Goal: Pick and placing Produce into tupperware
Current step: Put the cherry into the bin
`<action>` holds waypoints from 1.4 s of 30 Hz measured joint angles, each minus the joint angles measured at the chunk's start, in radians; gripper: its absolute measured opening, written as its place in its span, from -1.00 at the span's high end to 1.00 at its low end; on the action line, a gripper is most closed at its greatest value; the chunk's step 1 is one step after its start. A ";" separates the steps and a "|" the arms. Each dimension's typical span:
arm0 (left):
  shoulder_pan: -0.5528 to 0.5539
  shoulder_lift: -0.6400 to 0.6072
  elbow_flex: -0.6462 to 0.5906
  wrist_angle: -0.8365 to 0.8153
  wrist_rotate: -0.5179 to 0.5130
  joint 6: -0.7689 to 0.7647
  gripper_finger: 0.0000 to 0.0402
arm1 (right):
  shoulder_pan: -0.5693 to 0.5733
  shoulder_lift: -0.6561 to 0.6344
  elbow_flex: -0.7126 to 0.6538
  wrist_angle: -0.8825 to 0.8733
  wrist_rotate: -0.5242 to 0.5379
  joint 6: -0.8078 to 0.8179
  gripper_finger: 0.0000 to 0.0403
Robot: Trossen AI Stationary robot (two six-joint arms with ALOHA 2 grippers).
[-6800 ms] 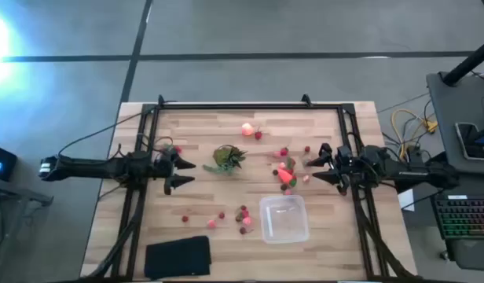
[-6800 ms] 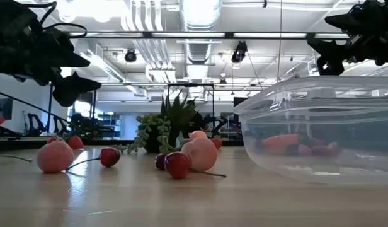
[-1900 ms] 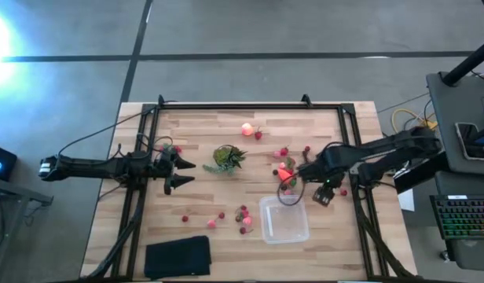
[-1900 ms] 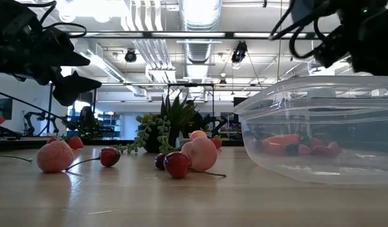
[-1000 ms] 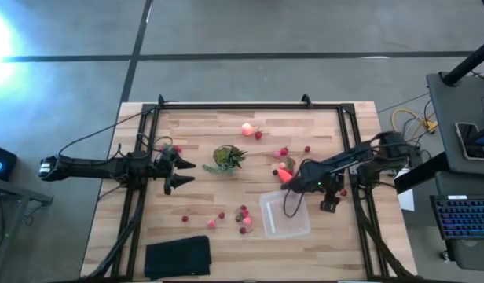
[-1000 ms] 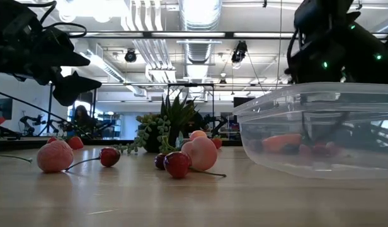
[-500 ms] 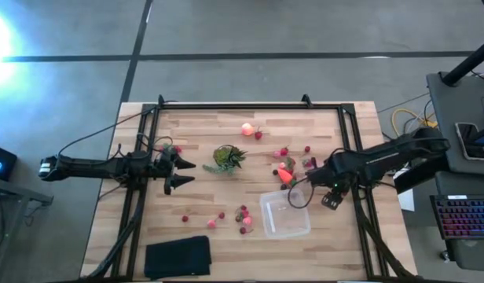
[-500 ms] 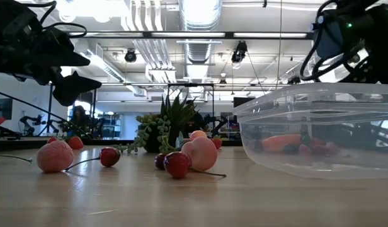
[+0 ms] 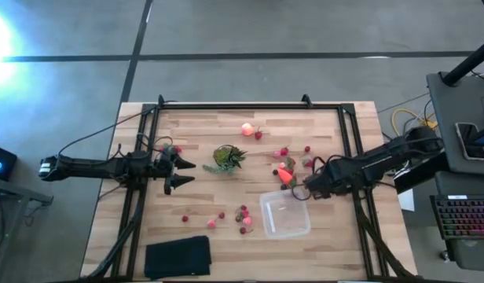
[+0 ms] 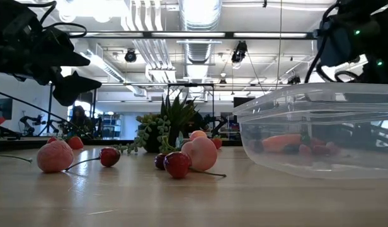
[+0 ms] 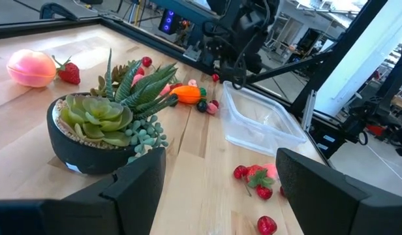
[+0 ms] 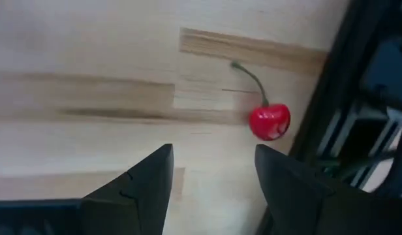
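I would miss the cherry if I closed my right gripper now, because the red cherry [image 12: 269,121] is beyond its fingertips. I should move my right gripper about 4 cm toward the cherry and lower it about 3 cm first, then close it on the cherry.
The tupperware [image 9: 285,218] [image 10: 320,132] [image 11: 263,121] is a clear box resting on its base at the table's near right. Produce lies scattered on the wood: a peach-pink round piece [image 9: 247,130], an orange-red piece [image 9: 286,173], and berries [image 9: 243,214] left of the box. My right gripper [image 9: 311,185] [image 12: 213,156] hangs open just beyond the box's far right corner, pointing steeply down at bare wood; a red cherry [image 12: 269,121] lies off to one side of its fingers. At the table's left my left gripper [image 9: 183,173] [image 11: 220,170] waits open.
A green succulent in a dark pot [image 9: 226,157] [image 11: 103,124] stands mid-table, in front of my left gripper. A flat black pad [image 9: 177,256] lies at the near left. Black frame rails [image 9: 348,149] run along the table's sides and far edge.
My right gripper has come down low just beyond the tupperware's far right corner and has rolled about the line along which it points. Its fingers have stayed open. The tupperware has shifted slightly toward the far edge, and the produce has kept its place.
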 joint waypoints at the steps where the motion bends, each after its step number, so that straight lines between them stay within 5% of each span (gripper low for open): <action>1: 0.000 0.000 0.000 0.000 0.000 0.000 -0.38 | 0.022 -0.003 0.005 -0.002 -0.002 0.030 -0.04; 14: 0.000 0.000 0.000 0.000 0.000 0.000 -0.38 | 0.259 -0.027 0.079 -0.130 -0.018 0.699 -0.04; 42: 0.000 0.000 0.000 0.001 0.000 0.000 -0.38 | 0.063 0.129 -0.045 -0.055 0.064 0.738 -0.03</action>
